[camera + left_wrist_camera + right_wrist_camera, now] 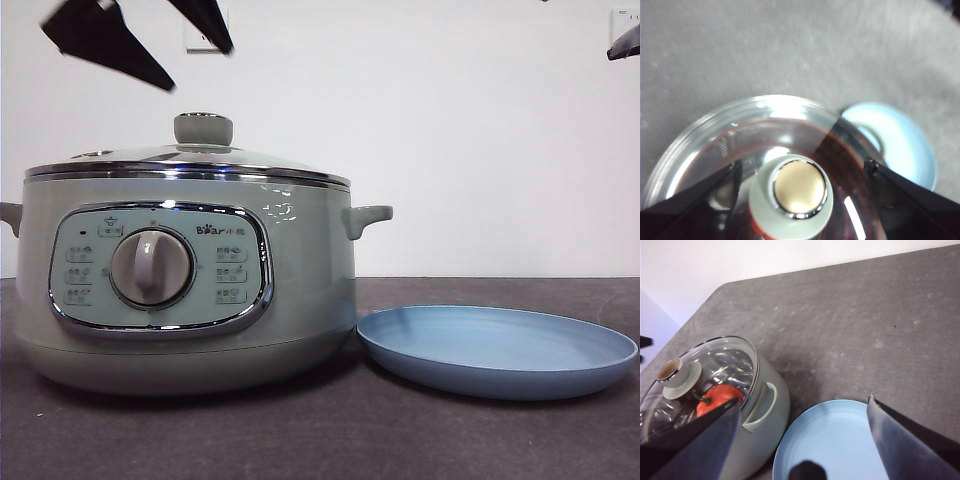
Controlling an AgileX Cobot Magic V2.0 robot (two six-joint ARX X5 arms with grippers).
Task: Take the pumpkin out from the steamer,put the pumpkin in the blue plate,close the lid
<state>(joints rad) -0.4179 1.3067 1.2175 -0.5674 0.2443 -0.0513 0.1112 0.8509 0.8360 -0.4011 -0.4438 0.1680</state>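
Note:
My left gripper is to grab the glass lid by its narrow knob next, because the lid spans the whole steamer (190, 280) and is far wider than my open fingers.
The sage-green steamer (190, 280) stands at the left with its glass lid (190, 160) on it. My left gripper (140, 45) hangs open above the lid's knob (203, 128); in the left wrist view the knob (795, 195) sits between the two jaws. The orange-red pumpkin (717, 397) lies inside the steamer, seen through the lid in the right wrist view. The blue plate (497, 350) lies empty on the table to the right of the steamer. My right gripper (800, 440) is open, high above the plate (835, 440); only its tip (625, 42) shows at the top right of the front view.
The dark grey table (450, 440) runs around the steamer and plate. A white wall (480, 130) stands behind. The steamer's side handle (368, 218) juts toward the plate.

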